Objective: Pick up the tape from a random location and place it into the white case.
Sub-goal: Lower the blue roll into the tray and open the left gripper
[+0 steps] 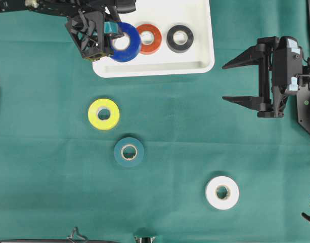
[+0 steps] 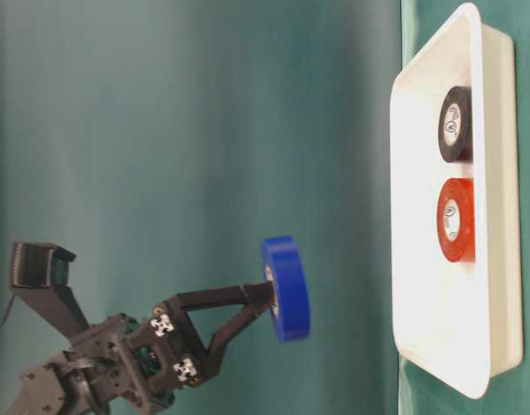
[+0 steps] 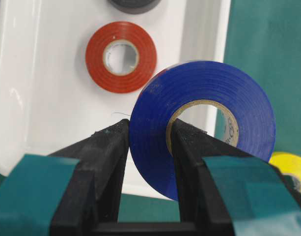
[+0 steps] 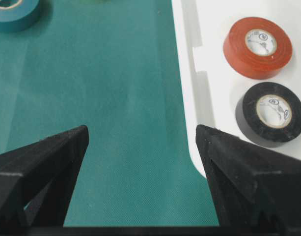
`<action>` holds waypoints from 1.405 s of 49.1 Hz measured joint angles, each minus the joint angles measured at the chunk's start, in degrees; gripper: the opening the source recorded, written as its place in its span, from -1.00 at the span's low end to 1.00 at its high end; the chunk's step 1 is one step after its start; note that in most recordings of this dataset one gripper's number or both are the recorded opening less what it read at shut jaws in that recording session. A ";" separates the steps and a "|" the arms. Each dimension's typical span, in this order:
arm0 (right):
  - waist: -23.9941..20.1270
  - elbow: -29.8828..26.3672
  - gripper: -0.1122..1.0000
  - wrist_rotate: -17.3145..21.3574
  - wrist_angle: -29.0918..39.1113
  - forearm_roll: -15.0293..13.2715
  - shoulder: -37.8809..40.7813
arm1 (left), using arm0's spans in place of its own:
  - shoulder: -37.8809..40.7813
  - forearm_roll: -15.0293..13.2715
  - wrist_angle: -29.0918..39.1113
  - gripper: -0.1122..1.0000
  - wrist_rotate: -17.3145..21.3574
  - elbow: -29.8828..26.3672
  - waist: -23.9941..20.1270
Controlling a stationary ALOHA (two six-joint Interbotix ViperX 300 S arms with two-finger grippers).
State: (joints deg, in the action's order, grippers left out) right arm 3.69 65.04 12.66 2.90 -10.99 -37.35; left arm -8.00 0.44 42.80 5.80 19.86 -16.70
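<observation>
The blue tape hangs above the white case in the left wrist view; my left gripper should hold it until it's down inside.
My left gripper is shut on a blue tape, one finger outside the roll's wall and one inside its core. The roll hangs in the air over the front left part of the white case. Inside the case lie a red tape and a black tape. My right gripper is open and holds nothing, above the green cloth right of the case.
On the cloth in front of the case lie a yellow tape, a teal tape and, further right, a white tape. The case's raised rim runs just beside my right gripper's far finger.
</observation>
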 measured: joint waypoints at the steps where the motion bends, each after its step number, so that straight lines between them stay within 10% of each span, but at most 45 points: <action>1: 0.00 0.00 0.75 0.00 0.00 0.00 0.00 | 0.00 0.00 -0.18 -0.41 0.00 0.26 -0.09; 35: 0.00 -0.09 0.75 0.00 0.00 0.00 0.00 | 9.49 -0.18 -19.69 -0.41 -0.18 11.43 -2.72; 69: 0.00 -0.62 0.75 0.00 0.09 0.09 0.00 | 12.30 -0.26 -21.01 -0.40 0.09 11.87 -3.34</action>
State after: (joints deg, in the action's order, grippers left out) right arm 3.69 64.42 12.66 2.99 -10.90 -37.35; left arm 4.31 0.18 21.80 5.89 31.73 -20.04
